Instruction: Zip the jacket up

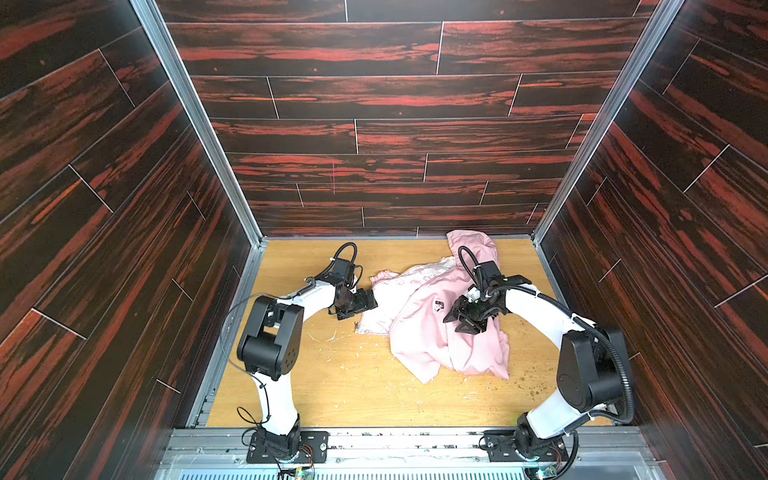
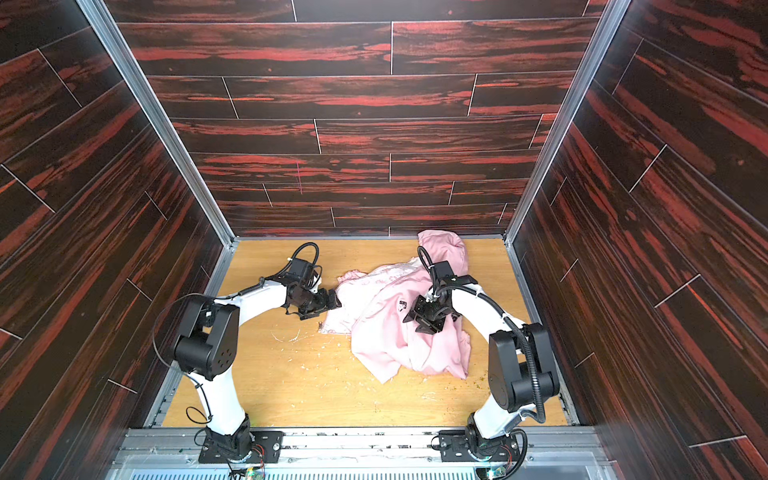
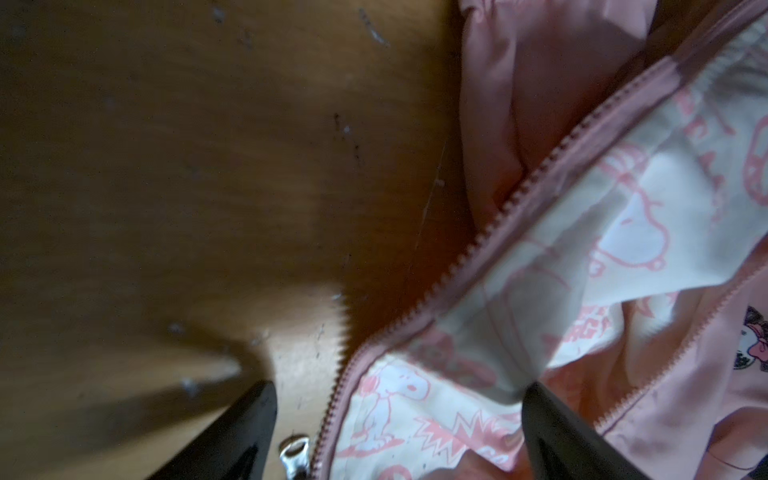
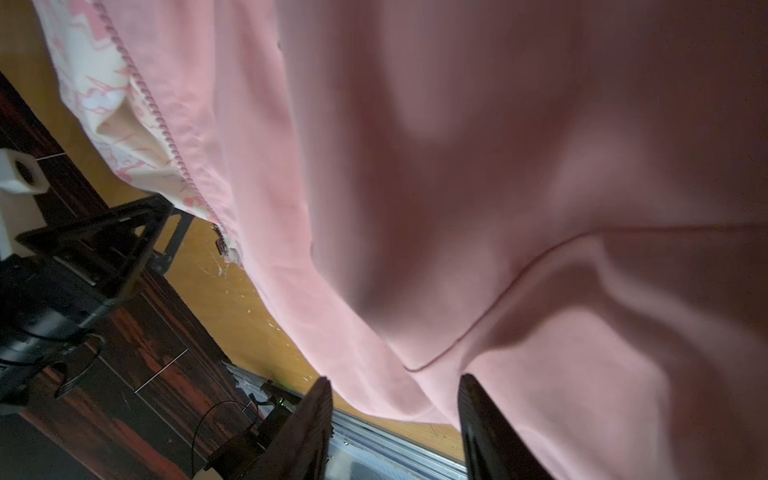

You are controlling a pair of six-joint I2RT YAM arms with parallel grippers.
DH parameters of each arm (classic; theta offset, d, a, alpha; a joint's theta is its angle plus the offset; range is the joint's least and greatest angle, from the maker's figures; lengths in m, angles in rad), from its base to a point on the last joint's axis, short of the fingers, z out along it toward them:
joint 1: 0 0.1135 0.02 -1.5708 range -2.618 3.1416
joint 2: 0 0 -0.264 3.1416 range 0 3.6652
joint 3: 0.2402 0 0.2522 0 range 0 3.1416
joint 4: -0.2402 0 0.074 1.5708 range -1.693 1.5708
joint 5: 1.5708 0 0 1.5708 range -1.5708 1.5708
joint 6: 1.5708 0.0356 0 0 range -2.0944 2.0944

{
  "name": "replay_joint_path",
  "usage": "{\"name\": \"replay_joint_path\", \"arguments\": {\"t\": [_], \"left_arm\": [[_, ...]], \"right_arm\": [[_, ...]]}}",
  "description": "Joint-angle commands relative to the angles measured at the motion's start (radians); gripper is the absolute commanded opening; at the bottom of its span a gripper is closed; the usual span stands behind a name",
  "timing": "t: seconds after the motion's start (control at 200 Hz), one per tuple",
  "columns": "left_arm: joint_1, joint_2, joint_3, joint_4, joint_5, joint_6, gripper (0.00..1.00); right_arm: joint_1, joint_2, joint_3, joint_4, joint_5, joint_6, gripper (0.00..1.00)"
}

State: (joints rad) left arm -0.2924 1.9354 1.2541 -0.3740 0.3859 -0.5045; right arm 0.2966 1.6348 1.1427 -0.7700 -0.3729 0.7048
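Observation:
My left gripper needs to grip the zipper-teeth edge of its turned-over flap next, to bring the jacket across and zip it.
The light-pink jacket lies crumpled and unzipped on the wooden table, right of centre, with its hood towards the back wall. Its left front flap is turned over, showing white cartoon-print lining. My left gripper is open at the jacket's left edge, its fingers astride the pink zipper teeth. The metal zipper pull lies on the table beside one finger. My right gripper is low over the jacket's middle, jaws apart, with a pink fold between them.
Dark red-streaked wooden walls enclose the table on three sides. An aluminium rail with both arm bases runs along the front. Scratches and crumbs mark the table. The left arm's gripper shows in the right wrist view.

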Motion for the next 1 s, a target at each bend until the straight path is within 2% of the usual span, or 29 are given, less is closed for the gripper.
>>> {"name": "replay_joint_path", "arguments": {"t": [0.0, 0.08, 0.125, 0.331, 0.436, 0.606, 0.862, 0.997], "left_arm": [[0.005, 0.035, 0.037, 0.065, 0.102, 0.035, 0.93], [0.005, 0.058, 0.046, 0.103, 0.178, 0.017, 0.87], [0.005, 0.067, 0.050, 0.119, 0.215, 0.001, 0.79], [-0.011, 0.031, 0.045, 0.084, 0.288, 0.005, 0.33], [-0.010, -0.029, 0.029, 0.045, 0.265, 0.007, 0.00], [0.003, -0.153, 0.031, -0.030, 0.196, -0.010, 0.00], [0.081, -0.355, 0.084, -0.250, -0.005, -0.015, 0.00], [0.133, -0.444, 0.113, -0.310, -0.102, -0.017, 0.00]], "right_arm": [[0.001, -0.016, -0.013, -0.010, 0.016, 0.015, 0.50], [0.001, -0.002, -0.025, 0.005, 0.013, 0.027, 0.48], [0.001, 0.005, -0.030, 0.013, 0.012, 0.033, 0.47], [-0.011, 0.046, -0.046, 0.058, 0.006, 0.056, 0.44], [-0.031, 0.061, -0.056, 0.073, 0.006, 0.062, 0.42], [-0.072, 0.093, -0.063, 0.095, 0.009, 0.051, 0.40], [-0.094, 0.178, 0.007, 0.086, 0.012, 0.022, 0.38], [-0.110, 0.211, 0.023, 0.081, 0.017, 0.010, 0.37]]}}
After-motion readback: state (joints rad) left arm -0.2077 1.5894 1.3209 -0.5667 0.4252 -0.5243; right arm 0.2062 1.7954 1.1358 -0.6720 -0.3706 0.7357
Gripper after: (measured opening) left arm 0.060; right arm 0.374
